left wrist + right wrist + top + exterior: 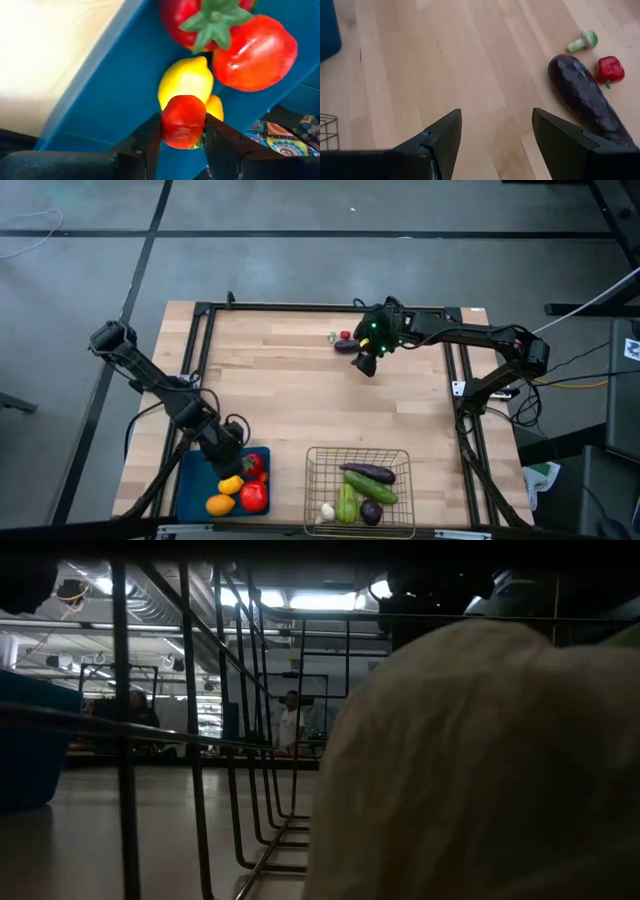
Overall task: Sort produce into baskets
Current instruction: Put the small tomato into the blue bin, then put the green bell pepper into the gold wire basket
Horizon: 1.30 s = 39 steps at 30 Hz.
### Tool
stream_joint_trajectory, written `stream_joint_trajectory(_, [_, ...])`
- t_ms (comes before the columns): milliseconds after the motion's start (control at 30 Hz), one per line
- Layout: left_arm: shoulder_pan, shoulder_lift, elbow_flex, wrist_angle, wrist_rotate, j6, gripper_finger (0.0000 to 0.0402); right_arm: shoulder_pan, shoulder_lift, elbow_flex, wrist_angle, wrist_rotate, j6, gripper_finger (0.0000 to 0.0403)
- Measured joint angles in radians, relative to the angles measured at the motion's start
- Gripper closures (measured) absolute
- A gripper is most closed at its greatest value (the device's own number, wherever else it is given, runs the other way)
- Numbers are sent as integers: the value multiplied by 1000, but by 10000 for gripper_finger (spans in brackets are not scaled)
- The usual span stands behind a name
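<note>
The small red fruit (183, 120) is low inside the tray's rim. I need to open my left gripper now, and the fruit would rest in the tray (110, 105).
My left gripper (232, 448) hangs over the blue tray (196, 492) at the table's near left, shut on a small red fruit (183, 121). In the tray lie a lemon (186, 80), an orange (220, 505) and red ones (255, 52). My right gripper (495, 132) is open and empty above the far middle of the table, beside a purple eggplant (587, 100), a small red pepper (610, 69) and a small green-and-white piece (582, 41) lying on the wood. The wire basket (318, 462) holds an eggplant (368, 472), green ones (372, 488) and white garlic (327, 510). My left gripper pinches the small red fruit by its two opposite sides (167, 125) between its two fingers, coming from above. The fruit is lifted clear, over the tray's floor and above the lemon.
A black metal frame (300, 307) runs around the table's edges. The low view looks through the wire basket's bars (190, 740) past the pale garlic (480, 770) filling its right. People show in the room beyond.
</note>
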Motion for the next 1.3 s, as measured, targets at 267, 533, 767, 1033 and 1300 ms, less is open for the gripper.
stream_joint_trajectory(267, [10, 0, 0, -10, -2, -24, 275, 0, 0, 0, -13, 0, -24, 162])
stream_joint_trajectory(533, [11, 17, 0, -22, -1, -54, 203, 0, 0, 0, -16, 40, -68, 162])
stream_joint_trajectory(767, [11, 21, 0, -16, 3, -56, 170, 0, 0, 50, -101, 78, -193, 162])
stream_joint_trajectory(1033, [11, 21, 0, -16, 2, -52, 169, -2, 0, 201, -350, 296, -390, 162])
stream_joint_trajectory(1300, [11, 21, 0, -16, -16, -37, 169, -93, 12, 210, -393, 241, -495, 162])
